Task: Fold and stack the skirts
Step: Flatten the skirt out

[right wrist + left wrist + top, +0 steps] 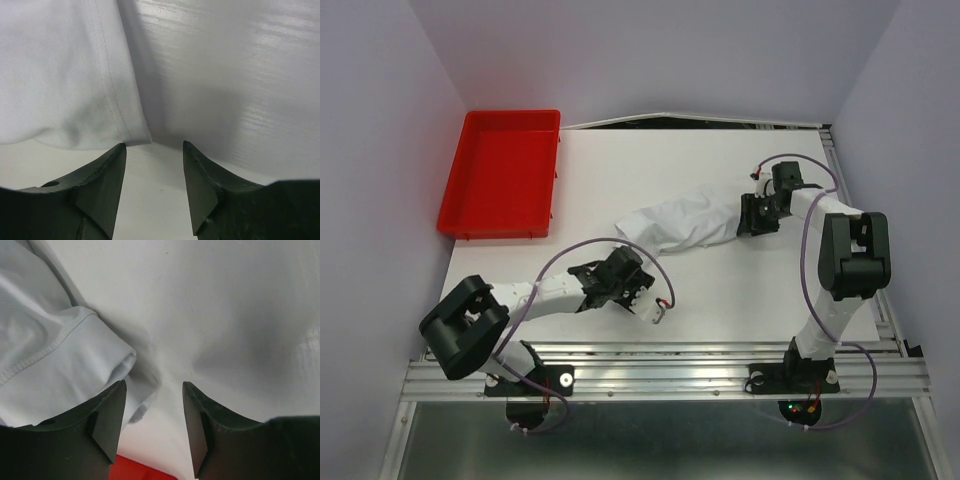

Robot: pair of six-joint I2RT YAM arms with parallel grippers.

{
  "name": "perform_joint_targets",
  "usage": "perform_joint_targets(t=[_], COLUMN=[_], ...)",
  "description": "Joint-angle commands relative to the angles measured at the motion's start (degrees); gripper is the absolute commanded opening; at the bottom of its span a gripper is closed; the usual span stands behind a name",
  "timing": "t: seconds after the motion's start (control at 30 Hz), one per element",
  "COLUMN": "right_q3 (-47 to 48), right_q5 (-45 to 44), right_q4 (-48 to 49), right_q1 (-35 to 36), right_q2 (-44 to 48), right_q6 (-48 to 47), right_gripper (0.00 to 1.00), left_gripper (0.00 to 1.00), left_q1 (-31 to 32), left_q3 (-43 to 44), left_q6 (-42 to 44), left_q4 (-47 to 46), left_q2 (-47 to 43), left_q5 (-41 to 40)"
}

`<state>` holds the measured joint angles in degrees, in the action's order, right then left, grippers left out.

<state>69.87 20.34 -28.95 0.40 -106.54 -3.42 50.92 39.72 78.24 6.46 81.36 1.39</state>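
The white skirt needs to be spread flat for folding, so my left gripper next needs to take hold of it by the hemmed corner at its near end.
A white skirt lies crumpled in a long strip across the middle of the white table. My left gripper is open and empty at the skirt's near left end; in the left wrist view the hemmed cloth lies just ahead of the left finger. My right gripper is open and empty at the skirt's right end; in the right wrist view a stitched corner of the skirt ends just in front of the left finger. Bare table shows between both pairs of jaws.
A red tray stands at the table's far left, and its red edge shows low in the left wrist view. White walls close in the left, back and right. A metal rail runs along the near edge.
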Motion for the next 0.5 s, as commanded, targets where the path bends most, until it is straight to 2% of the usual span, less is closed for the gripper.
perform_joint_targets(t=[0.0,0.13,0.3,0.47], right_q3=[2.91,2.82,2.91,2.12], right_q5=[0.40,0.23,0.40,-0.04], right_q4=[0.74,0.39,0.03,0.21], right_q1=[0.12,0.12,0.12,0.12], right_q2=[0.81,1.25,1.95,4.23], right_q6=[-0.71,-1.94,-3.61,-6.50], right_gripper=[0.55,0.56,0.58,0.67], left_gripper=[0.60,0.61,0.61,0.59], left_q1=[0.68,0.76,0.85,0.85], left_q3=[-6.05,-11.24,-11.43,-12.04], left_q6=[11.74,16.49,18.27,20.02], left_q4=[-13.54,-22.34,-28.59,-34.66], left_q2=[-3.14,-3.40,0.10,4.50], left_q5=[-4.37,-5.17,-5.61,-5.87])
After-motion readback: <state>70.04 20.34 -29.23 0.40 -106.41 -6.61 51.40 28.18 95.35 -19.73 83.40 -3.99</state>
